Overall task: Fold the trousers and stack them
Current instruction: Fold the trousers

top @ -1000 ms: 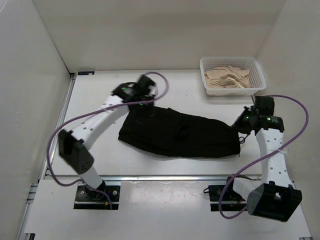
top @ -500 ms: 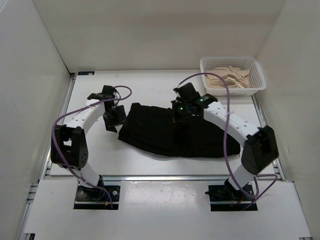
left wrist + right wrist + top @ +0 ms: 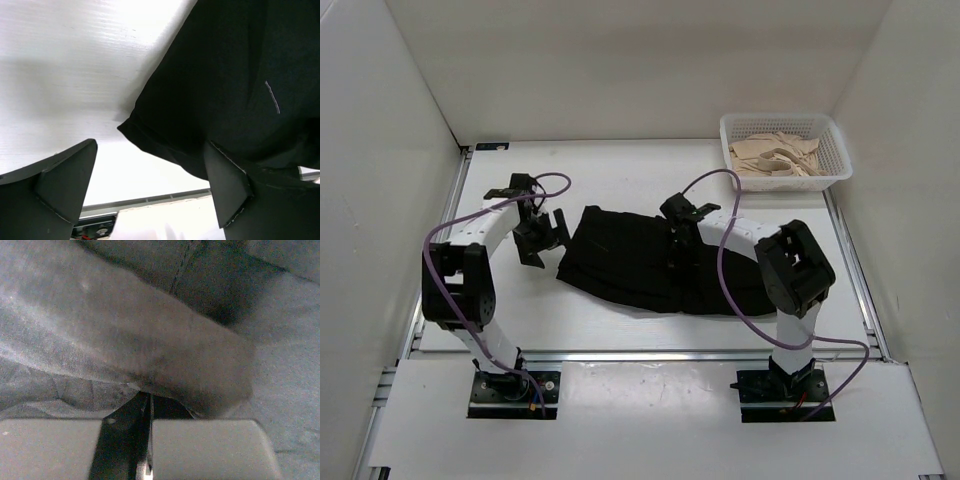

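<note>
My left gripper is opposite my right gripper and will next grab the black trousers (image 3: 620,262) by the outer end edge (image 3: 565,265), to fold that end of the trousers over.
The black trousers (image 3: 620,262) lie folded in a flat heap mid-table. My left gripper (image 3: 536,243) is open, low over the table just beside their left edge. In the left wrist view the fingers (image 3: 65,185) stand wide apart, with a corner of the trousers (image 3: 225,75) between them and nothing held. My right gripper (image 3: 680,250) is down on the middle of the trousers. In the right wrist view it (image 3: 150,440) is shut, and a raised fold of the trousers (image 3: 150,340) bunches right at its tips.
A white mesh basket (image 3: 727,150) holding beige garments (image 3: 775,155) stands at the far right corner. White walls enclose the table on the left, back and right. A metal rail (image 3: 640,353) runs along the near edge.
My right arm swung from the trousers' right end to their middle and lowered onto the cloth. My left gripper came off the upper left corner and moved left, off the cloth.
</note>
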### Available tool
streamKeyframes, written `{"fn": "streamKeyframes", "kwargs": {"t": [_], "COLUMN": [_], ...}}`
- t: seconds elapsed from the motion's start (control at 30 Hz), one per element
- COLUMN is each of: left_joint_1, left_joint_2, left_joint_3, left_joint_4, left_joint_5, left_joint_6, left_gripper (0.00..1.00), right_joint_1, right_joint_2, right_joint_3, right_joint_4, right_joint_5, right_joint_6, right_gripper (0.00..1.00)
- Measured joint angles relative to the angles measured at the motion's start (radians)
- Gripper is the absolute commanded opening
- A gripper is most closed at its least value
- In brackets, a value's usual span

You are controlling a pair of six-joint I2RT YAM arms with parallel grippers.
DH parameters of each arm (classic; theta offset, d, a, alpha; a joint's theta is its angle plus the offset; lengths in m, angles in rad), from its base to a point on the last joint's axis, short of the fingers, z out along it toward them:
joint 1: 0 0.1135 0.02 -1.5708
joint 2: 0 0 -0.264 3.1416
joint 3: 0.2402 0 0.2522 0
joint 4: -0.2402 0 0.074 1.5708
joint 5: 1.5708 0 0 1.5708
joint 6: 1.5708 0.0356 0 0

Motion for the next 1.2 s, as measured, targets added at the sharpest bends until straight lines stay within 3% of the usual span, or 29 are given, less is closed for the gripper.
{"fn": "streamKeyframes", "kwargs": {"t": [0.2, 0.4, 0.6, 0.73, 0.8, 0.87, 0.9, 0.93, 1.2], "left_joint_1": [-0.035, -0.042, -0.049, -0.055, -0.056, -0.056, -0.056, -0.058, -0.009], "left_joint_2": [0.056, 0.13, 0.196, 0.257, 0.269, 0.262, 0.262, 0.262, 0.179], "left_joint_3": [0.016, 0.094, 0.153, 0.147, 0.126, 0.107, 0.1, 0.093, 0.109], "left_joint_4": [-0.002, 0.017, 0.043, 0.069, 0.07, 0.081, 0.088, 0.092, 0.047], "left_joint_5": [-0.019, -0.038, -0.03, -0.024, 0.003, 0.027, 0.039, 0.048, 0.08], "left_joint_6": [0.0, 0.011, 0.023, 0.015, 0.002, -0.009, -0.01, -0.017, -0.019], "left_gripper": [0.99, 0.98, 0.97, 0.85, 0.69, 0.48, 0.19, 0.1, 0.1], "right_joint_1": [0.008, 0.029, 0.035, 0.035, 0.034, 0.03, 0.028, 0.023, -0.061], "right_joint_2": [-0.002, -0.171, -0.337, -0.362, -0.362, -0.363, -0.364, -0.365, -0.418], "right_joint_3": [0.0, 0.052, 0.145, 0.147, 0.145, 0.144, 0.144, 0.144, 0.113], "right_joint_4": [0.002, -0.095, -0.14, -0.183, -0.203, -0.216, -0.218, -0.22, -0.239], "right_joint_5": [0.029, 0.087, 0.119, 0.141, 0.148, 0.154, 0.156, 0.159, 0.175], "right_joint_6": [0.004, -0.006, -0.01, -0.011, -0.011, -0.011, -0.011, -0.011, -0.024], "right_gripper": [0.01, 0.23, 0.26, 0.27, 0.27, 0.27, 0.27, 0.27, 0.27]}}
